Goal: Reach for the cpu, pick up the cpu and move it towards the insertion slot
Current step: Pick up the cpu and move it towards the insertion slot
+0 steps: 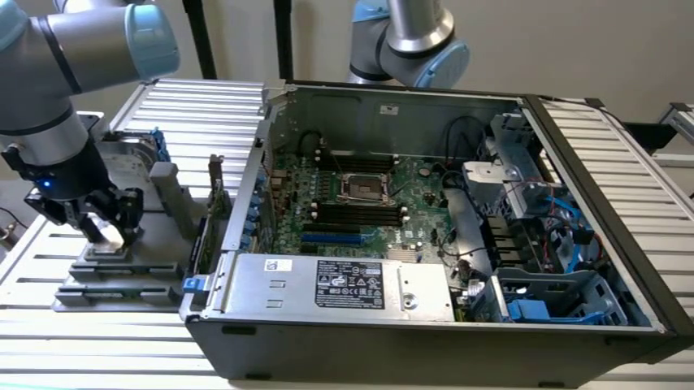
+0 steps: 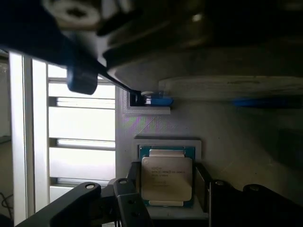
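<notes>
The holder's raised rim goes around the cpu's end and corners. My gripper already holds the cpu by its opposite side edges, because the fingertips fit there.
In the wrist view the cpu, a small silver-topped square with a green rim, lies flat in a pale recess of a grey holder. My gripper is lowered over it. Its dark fingers stand on either side, against the chip's edges, and it is closed on the chip. In the exterior view the gripper hangs low over that grey holder at the exterior view's left, outside the computer case. The insertion slot, a silver-framed square socket, sits on the green motherboard inside the case.
The open black computer case takes up the middle, its left wall standing between the holder and the socket. My arm's shoulder rises behind the case. Grey upright fixtures stand beside the gripper on the slatted table.
</notes>
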`<state>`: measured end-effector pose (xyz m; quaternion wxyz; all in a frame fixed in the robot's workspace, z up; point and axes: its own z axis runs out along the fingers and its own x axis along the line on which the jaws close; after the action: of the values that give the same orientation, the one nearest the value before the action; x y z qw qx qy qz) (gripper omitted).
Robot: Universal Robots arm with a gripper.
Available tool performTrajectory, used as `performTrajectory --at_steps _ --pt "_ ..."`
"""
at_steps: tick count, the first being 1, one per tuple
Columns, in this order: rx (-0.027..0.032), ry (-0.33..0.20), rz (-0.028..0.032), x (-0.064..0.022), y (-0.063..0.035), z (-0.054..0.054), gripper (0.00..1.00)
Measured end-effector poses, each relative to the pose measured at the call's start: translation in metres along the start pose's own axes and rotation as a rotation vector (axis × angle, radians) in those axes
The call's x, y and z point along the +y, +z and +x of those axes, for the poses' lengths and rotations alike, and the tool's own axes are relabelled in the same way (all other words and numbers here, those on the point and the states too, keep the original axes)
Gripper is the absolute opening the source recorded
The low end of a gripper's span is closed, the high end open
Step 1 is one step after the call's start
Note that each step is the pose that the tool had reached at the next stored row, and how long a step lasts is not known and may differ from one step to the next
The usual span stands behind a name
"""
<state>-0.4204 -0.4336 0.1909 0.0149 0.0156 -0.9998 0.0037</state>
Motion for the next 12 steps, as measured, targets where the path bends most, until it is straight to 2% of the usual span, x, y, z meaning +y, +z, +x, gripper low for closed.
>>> performTrajectory --at_steps 4,12 --pt "0.0001 0.000 0.0000 0.0000 -0.0106 0.000 0.55" --pt "0.0000 0.000 0.0000 -0.0004 -0.0461 -0.002 0.55"
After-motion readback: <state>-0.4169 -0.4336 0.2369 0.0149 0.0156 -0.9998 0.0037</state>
